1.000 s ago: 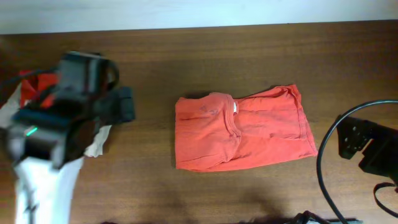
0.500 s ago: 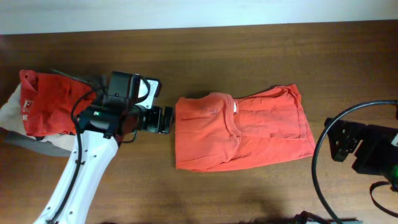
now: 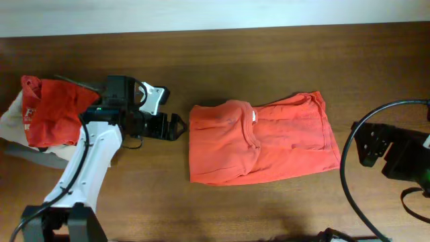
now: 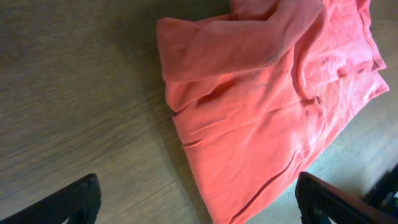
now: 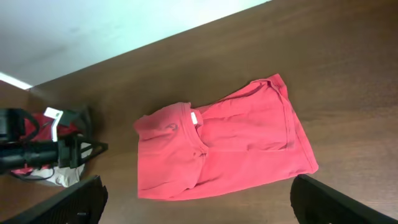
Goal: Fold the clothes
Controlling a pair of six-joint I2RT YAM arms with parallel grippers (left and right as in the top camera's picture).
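Observation:
My left gripper should next grab the orange-red T-shirt [image 3: 262,140] by its folded outer edge [image 3: 192,144] beside the collar end. Then it can fold that end over the rest of the T-shirt.
The orange-red T-shirt [image 3: 262,140] lies folded into a rough rectangle at the table's middle, collar and white tag up near its left-centre; no print shows. It also shows in the left wrist view [image 4: 273,93] and the right wrist view [image 5: 221,149]. My left gripper [image 3: 176,126] is open and empty, pointing right, just left of the shirt's left edge and apart from it. My right arm [image 3: 393,151] sits at the right table edge; its gripper fingers show open and empty in the right wrist view [image 5: 199,205], high above the table.
A pile of other clothes, a red garment [image 3: 50,111] on beige cloth [image 3: 13,121], lies at the far left behind my left arm. A black cable [image 3: 349,168] loops by the right arm. The table's far edge meets a white wall.
My left arm swung from over the clothes pile at the far left toward the folded shirt, and its gripper now sits just by the shirt's left edge. The shirt has not moved.

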